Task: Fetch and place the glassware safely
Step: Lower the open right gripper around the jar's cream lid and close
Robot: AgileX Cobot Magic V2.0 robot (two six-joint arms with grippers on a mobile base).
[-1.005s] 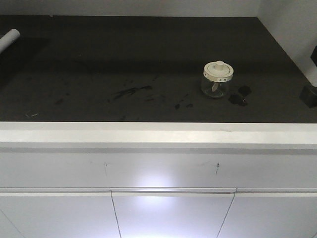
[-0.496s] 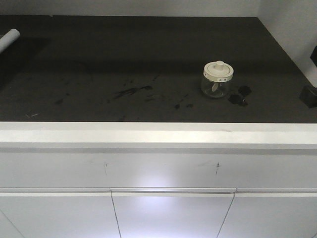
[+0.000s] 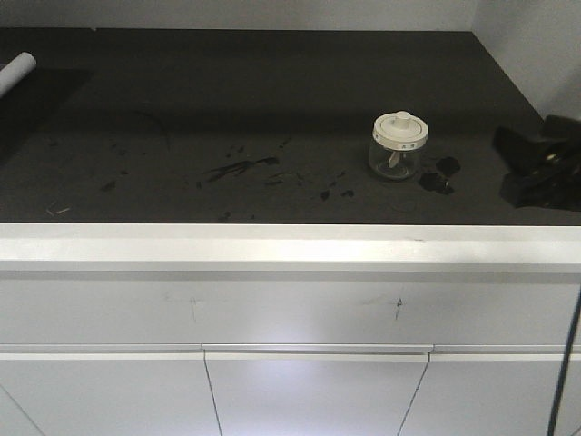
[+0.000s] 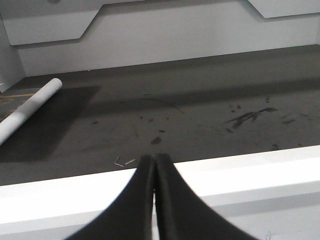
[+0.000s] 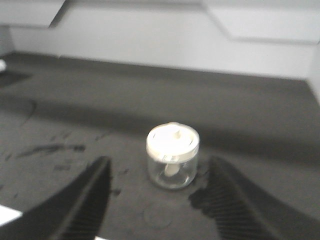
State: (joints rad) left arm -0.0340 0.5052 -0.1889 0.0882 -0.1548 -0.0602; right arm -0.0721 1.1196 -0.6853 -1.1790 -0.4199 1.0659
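Observation:
Next, my right gripper reaches the jar and picks it up by its lid's knob [image 3: 403, 116], leaving the jar's clear body [image 3: 392, 163] free for safe placing.
The glassware [image 3: 398, 145], a squat clear jar with a cream-white knobbed lid, stands upright on the dark countertop [image 3: 272, 100], right of centre. My right gripper [image 3: 510, 168] is at the right side of the counter, open and pointing at the jar from about a hand's width away. In the right wrist view the jar [image 5: 172, 156] stands just ahead of the open right gripper [image 5: 158, 161], beyond its fingertips and touching neither finger. My left gripper [image 4: 153, 161] is shut on nothing, held in front of the counter, short of its white front edge; it is out of the front view.
A white cylindrical tube [image 3: 16, 69] lies at the far left of the counter, also in the left wrist view [image 4: 30, 107]. Dark smears [image 3: 241, 167] mark the middle, and a black blotch [image 3: 439, 174] lies just right of the jar. White ledge [image 3: 290, 245] runs along the front.
The right gripper has come in from the right edge of the front view toward the jar. The jar and tube have not moved.

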